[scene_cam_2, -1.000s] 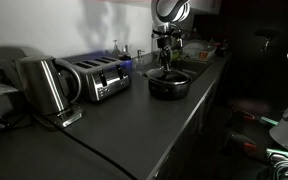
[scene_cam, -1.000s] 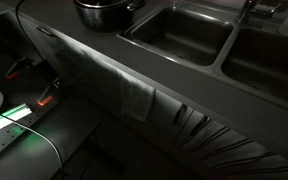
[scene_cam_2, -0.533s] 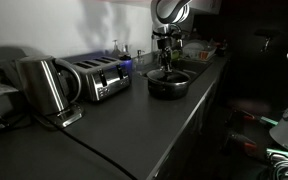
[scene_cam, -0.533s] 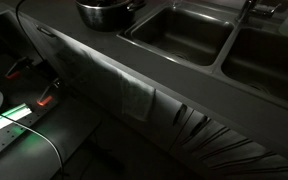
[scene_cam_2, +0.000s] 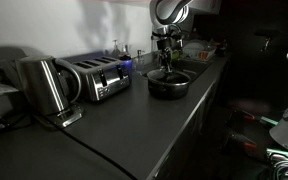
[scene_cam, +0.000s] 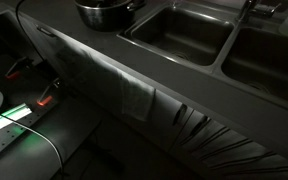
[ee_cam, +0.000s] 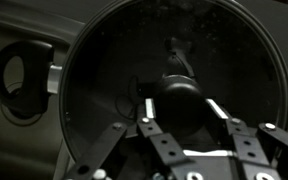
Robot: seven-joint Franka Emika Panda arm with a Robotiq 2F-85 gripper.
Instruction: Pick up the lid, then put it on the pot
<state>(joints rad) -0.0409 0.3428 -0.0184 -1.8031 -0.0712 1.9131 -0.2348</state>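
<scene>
I need to let go of the lid with my gripper now, because the lid's edge sits flush along the pot's rim (ee_cam: 61, 85) beside the pot's side handle (ee_cam: 19, 80).
The dark pot (scene_cam_2: 169, 88) stands on the dark counter beside the sink; its top is cut off in the exterior view from above (scene_cam: 106, 14). In the wrist view the round glass lid (ee_cam: 114, 80) lies centred over the pot's opening, and the pot's side handle (ee_cam: 19, 80) sticks out at the left. My gripper (ee_cam: 186, 120) hangs straight above the pot (scene_cam_2: 165, 62). Its fingers are closed on both sides of the lid's dark knob (ee_cam: 179, 98). Whether the lid's rim rests on the pot, I cannot tell.
A toaster (scene_cam_2: 99, 78) and a steel kettle (scene_cam_2: 44, 85) stand on the counter away from the pot. Two sink basins (scene_cam: 179, 35) (scene_cam: 269, 60) lie beside the pot. A cloth (scene_cam: 134, 95) hangs over the counter's front edge.
</scene>
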